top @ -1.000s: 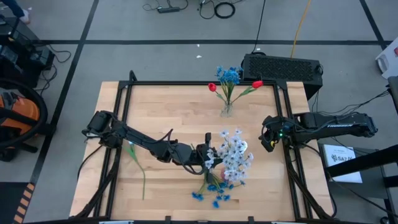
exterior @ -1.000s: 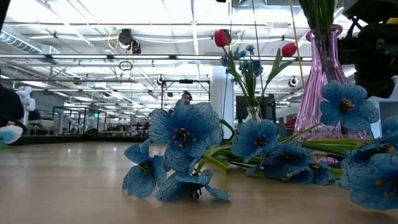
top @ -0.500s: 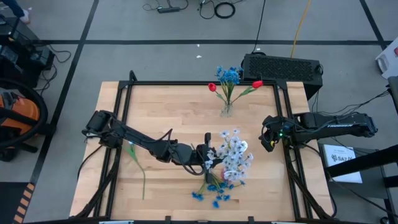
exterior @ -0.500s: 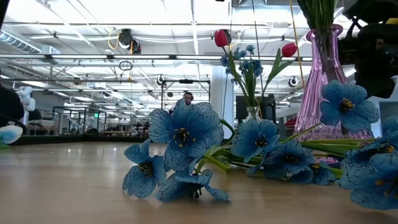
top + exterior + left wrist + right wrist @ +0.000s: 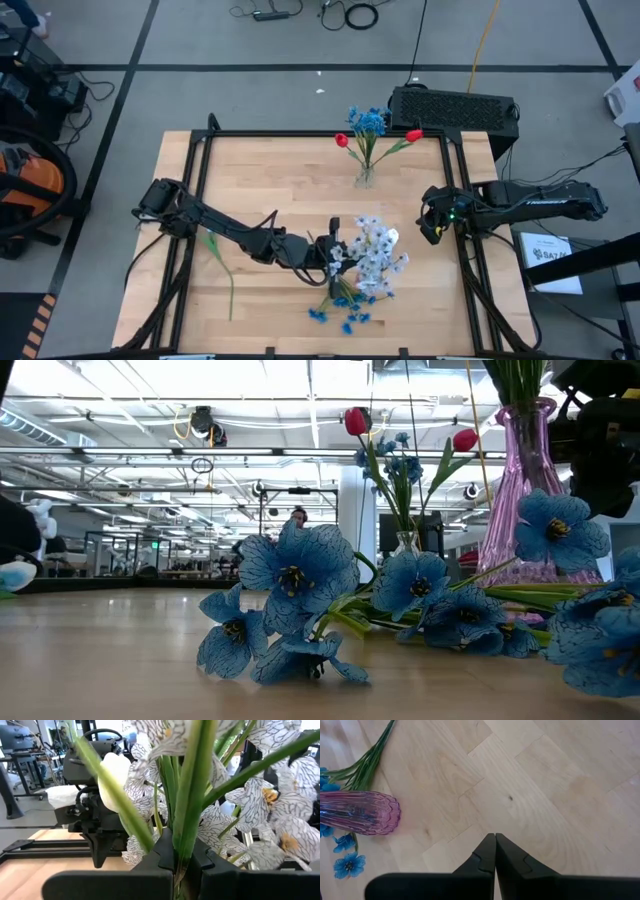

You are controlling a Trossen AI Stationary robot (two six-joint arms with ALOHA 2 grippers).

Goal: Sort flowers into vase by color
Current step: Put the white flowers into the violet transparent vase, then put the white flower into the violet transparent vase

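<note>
My left gripper releases the flower bunch now, since the pale flower bunch's [image 5: 376, 250] lower stems sit inside the pink vase.
A pink glass vase [image 5: 520, 490] stands mid-table, holding pale lavender-white flowers [image 5: 375, 250] and a white tulip [image 5: 116, 772]. My left gripper [image 5: 337, 253] reaches it from the left and is shut on their stems. A clear vase [image 5: 365, 178] near the far edge holds blue flowers [image 5: 367, 120] and two red tulips [image 5: 357, 420]. More blue flowers [image 5: 345, 315] lie flat on the table near the front edge. A lone green stem [image 5: 222, 268] lies on the left. My right gripper [image 5: 432, 226] waits shut at the right side, above bare wood [image 5: 520, 795]. My left gripper pinches several green stems [image 5: 187, 827] of the pale bunch between its two fingers [image 5: 165, 852]. It comes roughly level from the table's left, lying across the stems. The blooms spread beyond the fingers, and the stems' lower ends sit in the pink vase.
A black metal frame [image 5: 200, 160] borders the wooden table. A dark box [image 5: 455, 105] sits beyond the far right corner. Bare wood [image 5: 270, 180] lies across the left and far-middle parts. The pink vase [image 5: 360, 812] and loose blue flowers [image 5: 345, 865] show in the right wrist view.
My left gripper has edged slightly down, still shut on the stems. The pale bunch has shifted with it, and the pink vase's neck has moved a little.
</note>
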